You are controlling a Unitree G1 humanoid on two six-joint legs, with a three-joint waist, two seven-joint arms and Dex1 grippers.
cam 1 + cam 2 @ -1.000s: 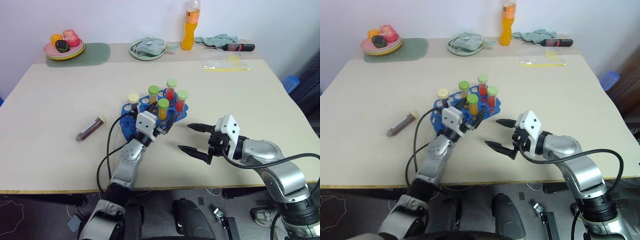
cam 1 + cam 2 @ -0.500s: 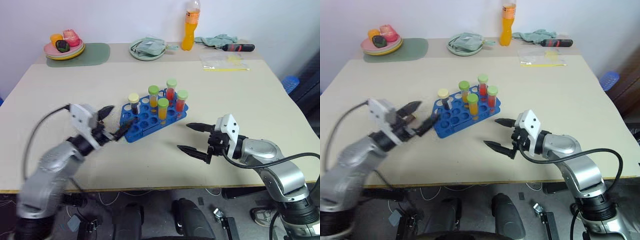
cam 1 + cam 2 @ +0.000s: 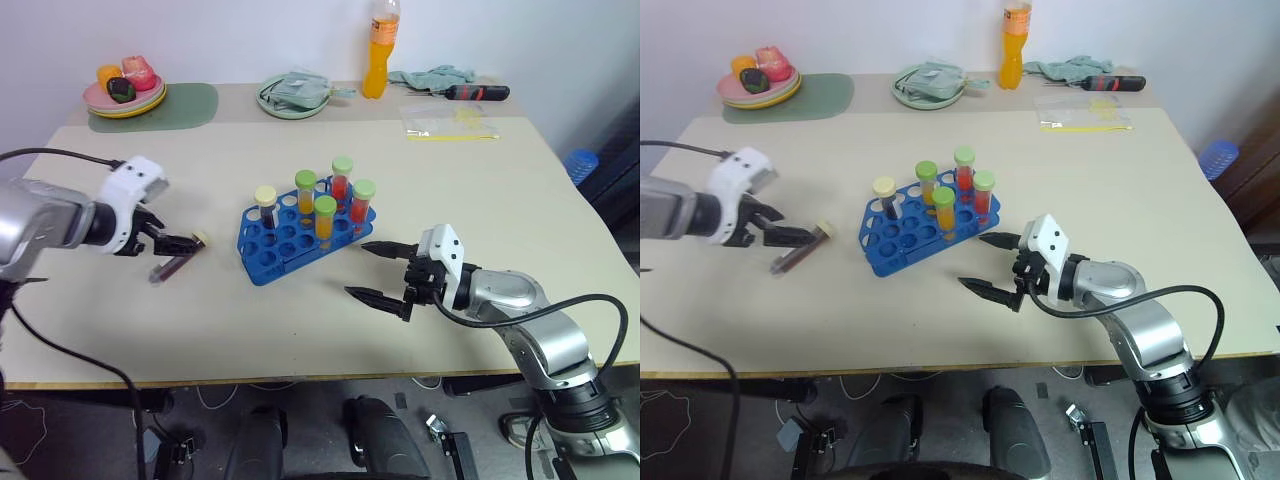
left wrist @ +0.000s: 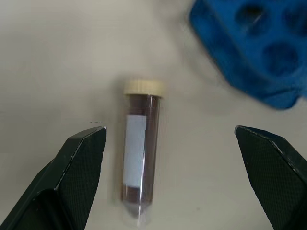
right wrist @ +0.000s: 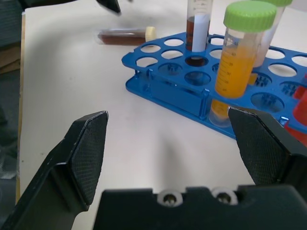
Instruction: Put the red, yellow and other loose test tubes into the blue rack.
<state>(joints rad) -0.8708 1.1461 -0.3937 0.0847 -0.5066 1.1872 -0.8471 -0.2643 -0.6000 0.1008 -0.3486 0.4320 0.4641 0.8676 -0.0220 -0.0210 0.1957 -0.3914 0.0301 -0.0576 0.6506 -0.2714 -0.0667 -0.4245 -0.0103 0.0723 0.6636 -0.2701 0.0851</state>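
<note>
I should lower my left gripper before closing on the maroon tube: its fingers stop above it in the left wrist view, so they would miss now.
The blue rack (image 3: 300, 240) stands mid-table with several capped tubes upright in it, holding yellow (image 3: 325, 220), red (image 3: 343, 180) and dark liquid. One loose test tube (image 3: 172, 264), dark maroon with a cream cap, lies flat on the table to the rack's left. My left gripper (image 3: 172, 243) hangs open just above it. In the left wrist view the tube (image 4: 139, 163) lies between the spread fingers (image 4: 79, 163), untouched, with the rack's corner (image 4: 254, 52) beyond. My right gripper (image 3: 358, 269) is open and empty, just right of the rack's near corner (image 5: 168, 93).
Along the far edge stand an orange drink bottle (image 3: 380, 50), a green plate with a cloth (image 3: 292, 97), pink plates with toy food (image 3: 125, 95) on a green mat, a screwdriver (image 3: 478, 94) and a plastic bag (image 3: 450, 125).
My left arm has swung away from the rack to the left and now points down over the lying maroon tube. The right gripper has moved a little to the left, toward the rack.
</note>
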